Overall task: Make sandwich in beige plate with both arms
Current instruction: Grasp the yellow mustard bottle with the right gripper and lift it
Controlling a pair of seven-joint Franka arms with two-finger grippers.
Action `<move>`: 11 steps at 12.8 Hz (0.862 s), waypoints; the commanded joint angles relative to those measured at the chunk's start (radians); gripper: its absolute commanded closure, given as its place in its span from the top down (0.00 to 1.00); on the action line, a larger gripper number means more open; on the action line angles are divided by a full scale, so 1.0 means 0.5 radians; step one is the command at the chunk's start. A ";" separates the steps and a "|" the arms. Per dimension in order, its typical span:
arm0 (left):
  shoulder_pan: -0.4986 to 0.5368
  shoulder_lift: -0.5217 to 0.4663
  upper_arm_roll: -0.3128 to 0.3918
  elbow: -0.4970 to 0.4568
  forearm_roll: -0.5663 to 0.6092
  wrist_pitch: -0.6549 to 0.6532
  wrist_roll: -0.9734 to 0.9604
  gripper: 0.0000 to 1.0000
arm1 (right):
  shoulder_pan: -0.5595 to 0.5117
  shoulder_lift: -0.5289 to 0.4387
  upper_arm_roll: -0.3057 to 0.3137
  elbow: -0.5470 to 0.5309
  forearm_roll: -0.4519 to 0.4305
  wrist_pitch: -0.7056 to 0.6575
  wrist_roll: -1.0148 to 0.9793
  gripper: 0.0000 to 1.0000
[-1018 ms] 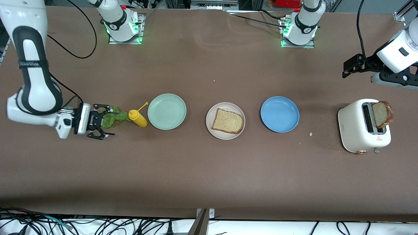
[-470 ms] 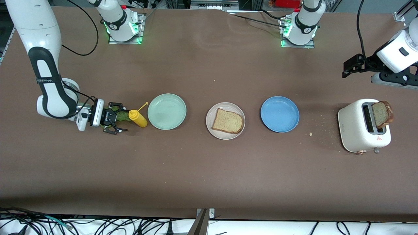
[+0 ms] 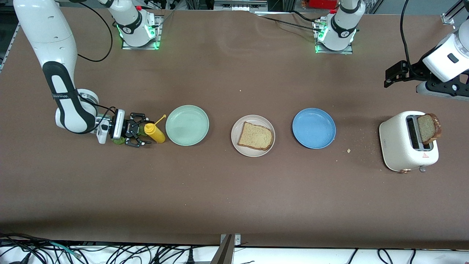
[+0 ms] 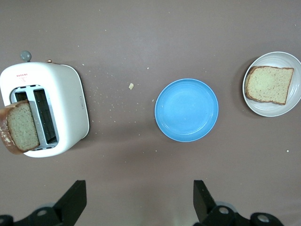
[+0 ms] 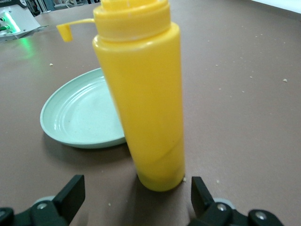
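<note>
My right gripper should grab the yellow squeeze bottle around its body next, to dress the bread slice on the beige plate.
One bread slice lies on the beige plate in the middle of the row; both also show in the left wrist view, slice on plate. A second slice sticks up from the toaster. The green lettuce lies at the right arm's end of the table, mostly hidden under my right gripper. That gripper is open and low, with its fingers either side of the base of a yellow squeeze bottle. My left gripper waits high, open and empty.
A mint green plate sits beside the yellow bottle. A blue plate sits between the beige plate and the toaster. Crumbs lie around the toaster. The toaster and blue plate lie below my left gripper.
My right gripper has moved along the table over the lettuce toward the yellow bottle, covering most of the leaf. The left arm has not moved.
</note>
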 commanded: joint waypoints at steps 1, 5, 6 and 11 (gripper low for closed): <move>-0.006 -0.018 0.002 -0.016 0.024 0.014 -0.020 1.00 | 0.034 -0.014 -0.006 -0.018 0.074 -0.025 -0.024 1.00; -0.003 -0.015 0.002 -0.013 0.027 0.014 -0.008 1.00 | 0.065 -0.005 0.009 0.000 0.114 -0.022 -0.012 0.99; -0.003 -0.015 0.002 -0.013 0.027 0.014 -0.008 1.00 | 0.065 -0.005 0.028 0.000 0.150 -0.016 -0.012 0.99; -0.003 -0.015 0.002 -0.013 0.027 0.014 -0.005 1.00 | 0.074 0.004 0.037 0.040 0.160 0.017 -0.009 0.00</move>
